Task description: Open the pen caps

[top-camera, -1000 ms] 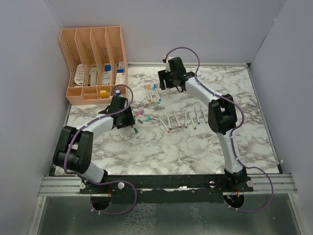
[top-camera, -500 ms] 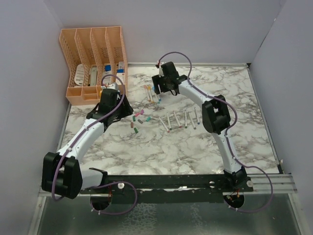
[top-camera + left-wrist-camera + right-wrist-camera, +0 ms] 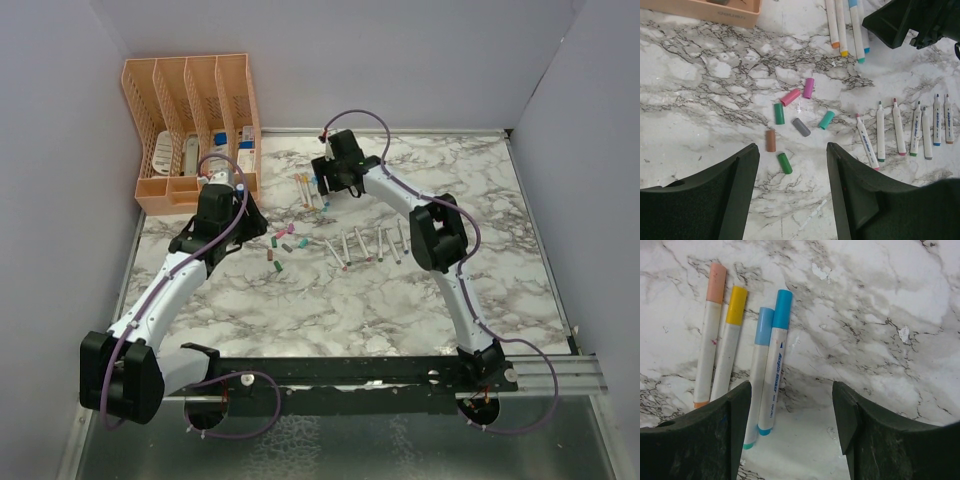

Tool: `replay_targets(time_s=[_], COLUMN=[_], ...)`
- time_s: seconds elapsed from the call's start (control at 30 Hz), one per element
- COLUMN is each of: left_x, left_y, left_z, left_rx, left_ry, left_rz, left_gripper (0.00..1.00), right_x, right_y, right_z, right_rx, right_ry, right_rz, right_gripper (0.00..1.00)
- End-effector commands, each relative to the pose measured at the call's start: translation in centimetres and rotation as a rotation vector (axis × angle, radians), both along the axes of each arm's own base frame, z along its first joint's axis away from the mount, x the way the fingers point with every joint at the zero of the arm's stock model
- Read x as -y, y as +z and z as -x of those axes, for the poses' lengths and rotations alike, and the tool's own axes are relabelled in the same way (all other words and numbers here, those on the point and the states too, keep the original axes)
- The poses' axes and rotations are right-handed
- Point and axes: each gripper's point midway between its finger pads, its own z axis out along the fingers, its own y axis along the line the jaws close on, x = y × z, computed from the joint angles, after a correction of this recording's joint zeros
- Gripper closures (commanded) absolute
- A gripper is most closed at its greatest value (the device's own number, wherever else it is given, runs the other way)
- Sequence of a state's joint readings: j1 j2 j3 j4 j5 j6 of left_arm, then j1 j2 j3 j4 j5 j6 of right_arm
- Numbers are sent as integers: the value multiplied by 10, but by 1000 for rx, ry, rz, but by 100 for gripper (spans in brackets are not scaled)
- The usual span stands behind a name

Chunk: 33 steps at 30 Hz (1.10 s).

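Observation:
I should grab the capped pen with my right gripper by its white body near the pen's uncapped end (image 3: 324, 198) (image 3: 769, 403), leaving my left gripper the blue cap to open.
Several loose pen caps (image 3: 790, 97) in pink, green, grey, teal and brown lie scattered on the marble table; from above the cluster of pen caps (image 3: 281, 246) sits at mid-table. My left gripper (image 3: 792, 150) hovers open just left of them, nothing between its fingers; from above the left gripper (image 3: 248, 220) is near the organizer. Several uncapped pens (image 3: 898, 127) lie in a row to the right. My right gripper (image 3: 791, 390) stands open over the ends of capped pens (image 3: 772, 375) with peach, yellow and blue caps (image 3: 782, 309). From above, the right gripper (image 3: 328, 182) is at the capped pens (image 3: 313, 190).
An orange desk organizer (image 3: 195, 130) with small items stands at the back left, its base (image 3: 700, 6) close behind my left gripper. Grey walls enclose the table on three sides. The row of uncapped pens (image 3: 370, 245) lies just left of the right arm's elbow.
My left arm has risen, away from the loose caps, its jaws slightly wider. The right gripper has shifted a little left over the capped pens.

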<state>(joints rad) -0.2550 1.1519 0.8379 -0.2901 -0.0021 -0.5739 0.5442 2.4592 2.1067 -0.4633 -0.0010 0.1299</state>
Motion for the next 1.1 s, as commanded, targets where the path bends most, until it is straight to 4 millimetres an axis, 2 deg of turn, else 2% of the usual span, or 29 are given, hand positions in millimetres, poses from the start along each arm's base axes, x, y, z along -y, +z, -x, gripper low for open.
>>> replay_targets(time_s=[0.0,0.83,0.93,1.07], left_x=[-6,-10,-11,-10], left_y=[-3,-5,-5,-4], left_z=[1,-1,-2,-3], left_rx=[-4,-6,-6,-4], left_ry=[29,37,37,35], left_rz=[-6,-6,-7,-1], left_gripper=[41,40,40,40], right_x=[-2,8,11,18], right_y=[2,-28,-35,-43], right_z=[-8,-5,-2,5], right_rx=[35,-9,-27,-51], right_ry=[-22,-34,-40,-45], right_rz=[14,81,98,127], right_gripper=[35,38,43,58])
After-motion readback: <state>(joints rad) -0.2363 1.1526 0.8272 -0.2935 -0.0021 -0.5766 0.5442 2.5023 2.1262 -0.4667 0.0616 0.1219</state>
